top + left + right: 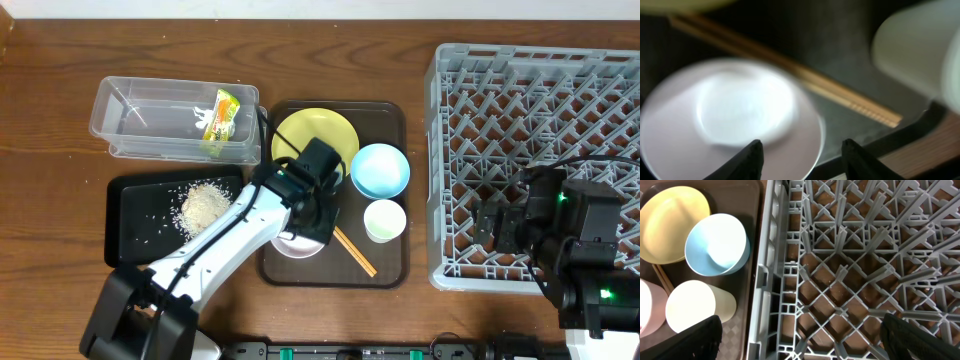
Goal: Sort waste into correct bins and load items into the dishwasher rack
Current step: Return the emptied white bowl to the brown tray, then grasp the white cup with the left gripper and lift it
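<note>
The white bowl's rim is between my left gripper's fingers, so they would miss the cup if they closed now. My left gripper needs to move toward the pale cup (385,220) (923,54) before it closes on it.
The green-and-yellow wrapper (222,118) lies in the clear tub (130,120). The rice (203,205) lies heaped in the black tray (130,225). The yellow plate (315,135), blue bowl (380,170), pale cup (385,220), white bowl (298,245) and chopsticks (355,252) sit on the brown serving tray. My left gripper (802,155) is open low over the white bowl (730,115), its fingers either side of the bowl's right rim. The chopsticks (840,92) lie just beyond. My right gripper (800,335) is open and empty above the grey dishwasher rack (865,255).
The brown serving tray (395,275) sits between the black tray and the rack (540,150). In the right wrist view the blue bowl (715,242), the cup (697,305) and the yellow plate (672,222) lie just left of the rack's wall.
</note>
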Controlling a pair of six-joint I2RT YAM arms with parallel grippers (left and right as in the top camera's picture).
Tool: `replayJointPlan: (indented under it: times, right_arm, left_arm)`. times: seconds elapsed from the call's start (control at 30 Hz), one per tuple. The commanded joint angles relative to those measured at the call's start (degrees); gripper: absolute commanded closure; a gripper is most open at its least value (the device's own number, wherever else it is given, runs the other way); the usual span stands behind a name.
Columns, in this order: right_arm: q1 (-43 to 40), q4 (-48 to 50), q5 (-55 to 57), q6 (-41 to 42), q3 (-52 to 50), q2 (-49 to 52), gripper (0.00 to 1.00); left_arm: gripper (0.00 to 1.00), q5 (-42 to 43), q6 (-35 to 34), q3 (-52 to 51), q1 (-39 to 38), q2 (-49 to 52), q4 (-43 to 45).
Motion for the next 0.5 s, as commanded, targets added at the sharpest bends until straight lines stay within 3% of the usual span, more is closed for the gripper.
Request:
replayJointPlan:
  times: [0.0, 0.17, 0.47]
  right_arm:
    - [0.8, -0.1, -0.3, 0.5, 0.6, -0.2, 0.01]
    - [0.8, -0.1, -0.3, 0.5, 0.6, -0.2, 0.01]
    - [0.8, -0.1, -0.3, 0.5, 0.6, -0.2, 0.01]
  left_arm:
    - [0.45, 0.0, 0.5, 3.8, 0.4, -2.8, 1.9]
    - [0.45, 7.1, -0.4, 3.4, -0.1, -3.0, 7.4]
    - [0.45, 7.3, -4.0, 2.9, -5.0, 3.0, 10.7]
